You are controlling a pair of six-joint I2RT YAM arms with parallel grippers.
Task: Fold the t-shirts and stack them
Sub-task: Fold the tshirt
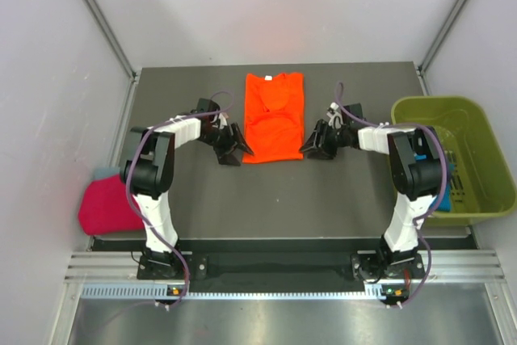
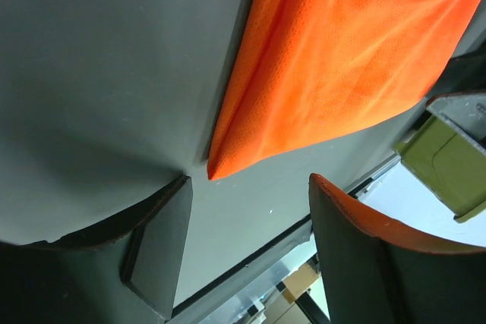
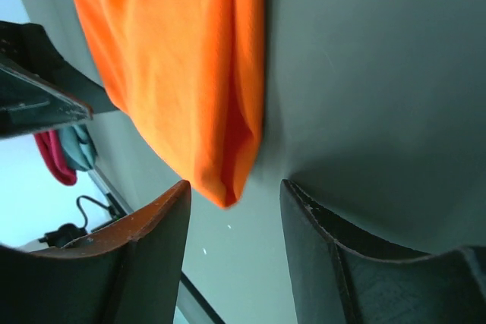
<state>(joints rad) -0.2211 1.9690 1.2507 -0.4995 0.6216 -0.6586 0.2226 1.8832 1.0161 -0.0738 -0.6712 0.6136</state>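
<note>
My left gripper's fingers are wide apart and stop short of the t-shirt's near corner, so the orange t-shirt (image 1: pixel 274 115) would stay flat on the tabletop if I lifted my left gripper now.
A bright orange t-shirt (image 1: pixel 274 115) lies folded lengthwise at the far middle of the dark table, a small white tag at its collar. My left gripper (image 1: pixel 234 149) is open and empty at the shirt's near left corner (image 2: pixel 216 168), which lies just ahead of the open jaws. My right gripper (image 1: pixel 311 148) is open and empty at the near right corner (image 3: pixel 225 191). A magenta-pink tee (image 1: pixel 107 204) with a teal one (image 1: pixel 102 174) behind it lies on the table at its near left corner. A blue tee (image 1: pixel 453 169) shows in the bin.
An olive-green plastic bin (image 1: pixel 477 123) stands at the right edge of the table. Grey walls close in the back and sides. A metal rail runs along the near edge by the arm bases.
</note>
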